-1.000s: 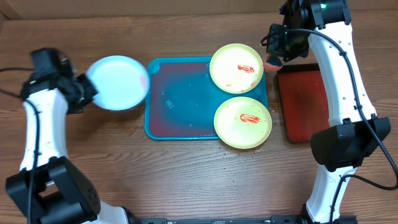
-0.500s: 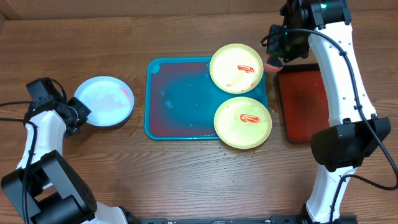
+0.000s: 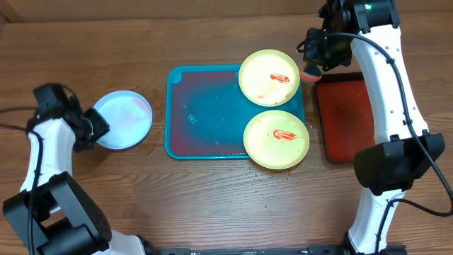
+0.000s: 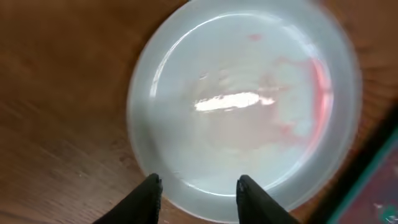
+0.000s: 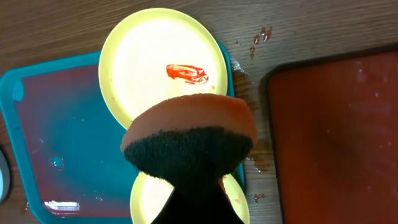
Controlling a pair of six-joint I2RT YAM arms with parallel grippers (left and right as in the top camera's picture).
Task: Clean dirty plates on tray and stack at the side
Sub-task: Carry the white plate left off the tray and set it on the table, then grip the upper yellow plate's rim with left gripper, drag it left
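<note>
The back yellow-green plate's rim facing the pale plate is the part my left gripper should grab next. The yellow-green plate's sauced side then stays open, so I can clean and stack the plate.
The pale blue-white plate point(image 3: 123, 119) lies flat on the wood, left of the teal tray point(image 3: 205, 106), with faint pink smears point(image 4: 242, 106). My left gripper point(image 3: 97, 127) is open at its near rim point(image 4: 199, 193), and the rim shows between the fingertips. Two yellow-green plates with red sauce sit on the tray's right side, one at the back point(image 3: 269, 78) and one at the front point(image 3: 276, 139). My right gripper point(image 3: 316, 65) is shut on an orange sponge with a dark scouring face point(image 5: 189, 134). It hovers above the tray's back right corner.
A dark-red tray with a black rim point(image 3: 347, 117) lies right of the teal tray and shows in the right wrist view point(image 5: 336, 124). Red sauce drops spot the wood between the two trays point(image 5: 261, 34). Water drops sit on the teal tray's floor.
My left arm carried the blue-white plate from beside the tray's left edge further left and lowered it flat onto the wood. The right arm has not moved.
</note>
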